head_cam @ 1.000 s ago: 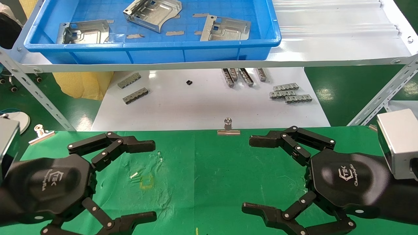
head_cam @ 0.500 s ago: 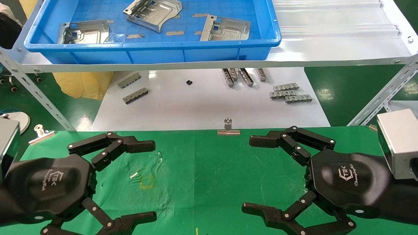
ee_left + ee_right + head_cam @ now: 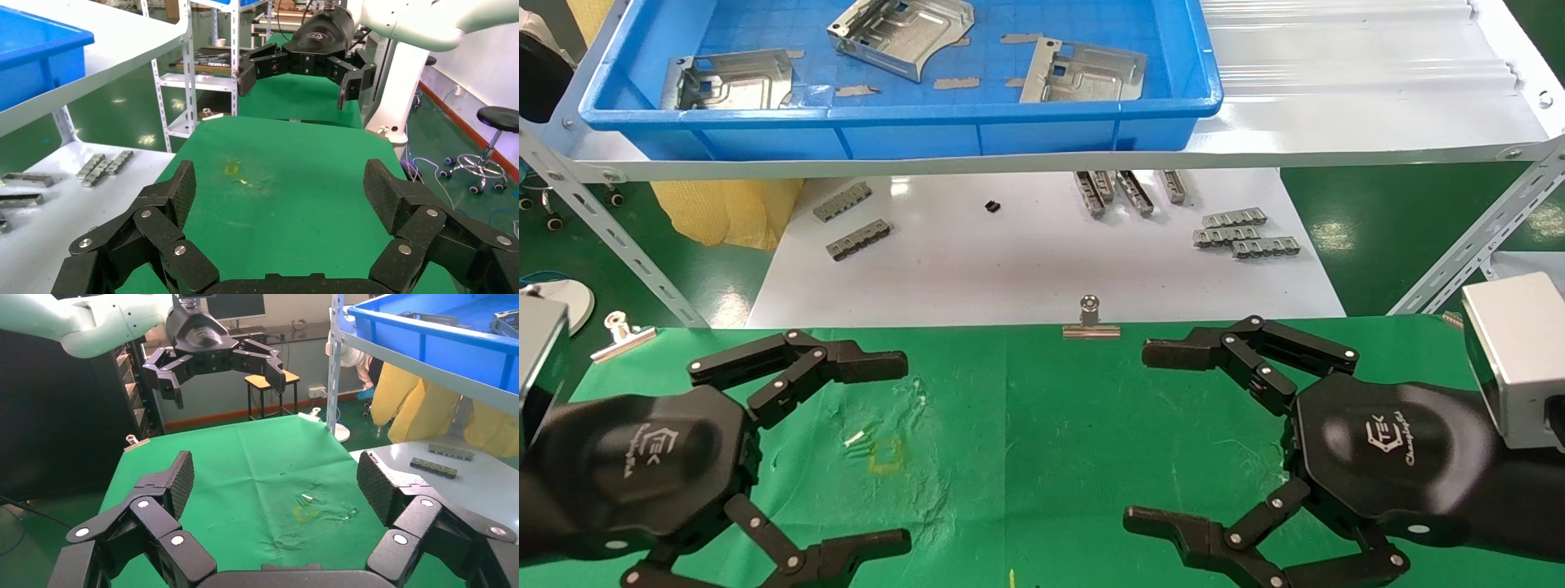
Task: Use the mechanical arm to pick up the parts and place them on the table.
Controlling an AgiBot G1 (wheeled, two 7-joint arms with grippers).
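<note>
The left gripper grabs the shiny silver part by its bent edge (image 3: 862,20) next, to place that middle part on the table.
Three shiny silver parts lie in the blue bin (image 3: 911,135) on the upper shelf: one at the left (image 3: 727,80), one tilted in the middle (image 3: 899,34), one at the right (image 3: 1083,73). My left gripper (image 3: 891,453) hovers open over the left side of the green table (image 3: 1026,425), with nothing between its fingers. Facing it, my right gripper (image 3: 1152,437) hangs open and empty over the table's right side. In the left wrist view the left gripper (image 3: 278,184) spans bare cloth; the right wrist view shows the right gripper (image 3: 275,478) likewise.
A white board (image 3: 1026,261) beyond the table holds small grey slotted strips (image 3: 1242,233) and another pair (image 3: 854,220). Binder clips (image 3: 1091,322) (image 3: 621,331) pin the cloth's far edge. Slanted shelf struts (image 3: 1475,237) flank the board. A yellow mark (image 3: 887,453) sits on wrinkled cloth.
</note>
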